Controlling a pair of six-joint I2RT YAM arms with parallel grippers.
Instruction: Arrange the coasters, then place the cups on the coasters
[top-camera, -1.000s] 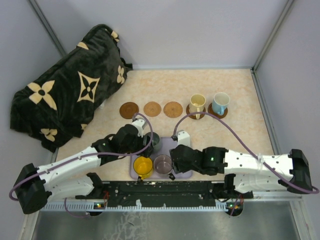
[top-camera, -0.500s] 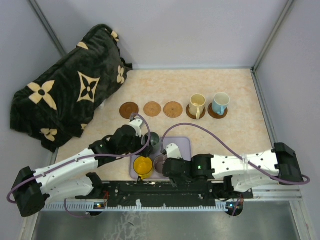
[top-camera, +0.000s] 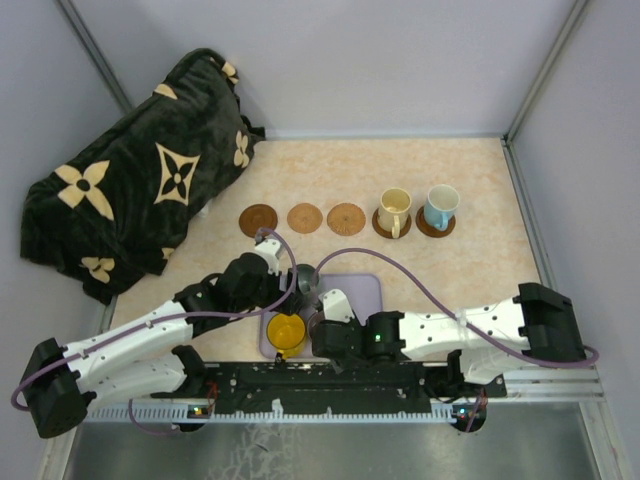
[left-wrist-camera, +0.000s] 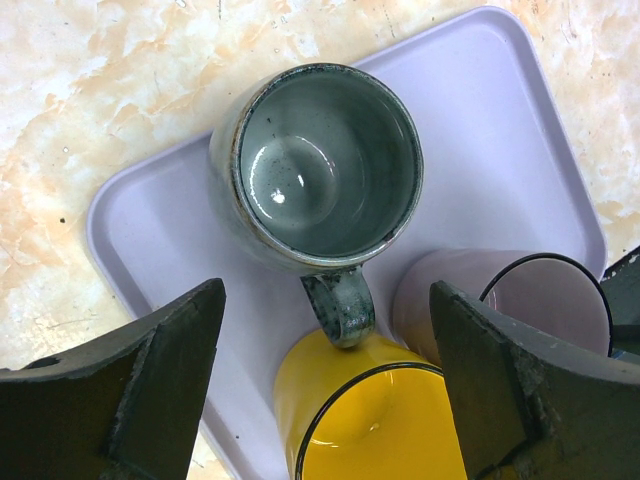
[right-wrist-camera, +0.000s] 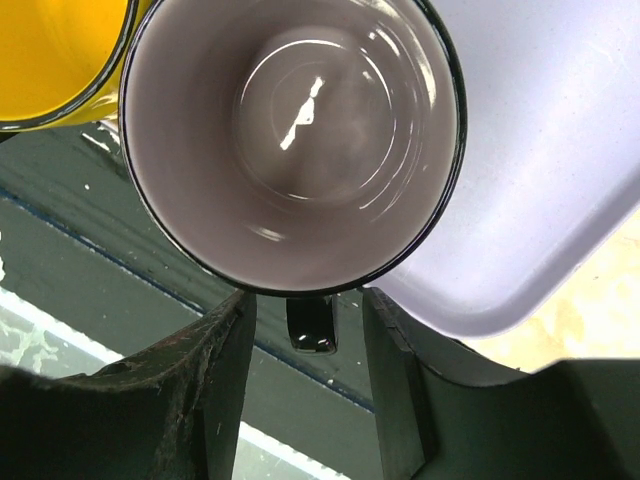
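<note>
The fingertips of my right gripper reach up to the cup's rim, so my right gripper closes on the dark handle next.
Three bare brown coasters lie in a row. Two more coasters to their right carry the cream cup and the light blue cup. On the lavender tray stand the grey-green cup, the yellow cup and the purple-grey cup. My left gripper hangs open above the grey-green cup's handle and the yellow cup. My right gripper is open, its fingers on either side of the purple-grey cup's dark handle with a gap on each side.
A dark blanket with tan flower shapes is heaped at the back left. The black base rail runs just below the tray's near edge. Grey walls close in the table at the back and both sides.
My right arm has swung left along the tray's near edge, bringing its gripper to the purple-grey cup. My left gripper has drawn back slightly toward the near left.
</note>
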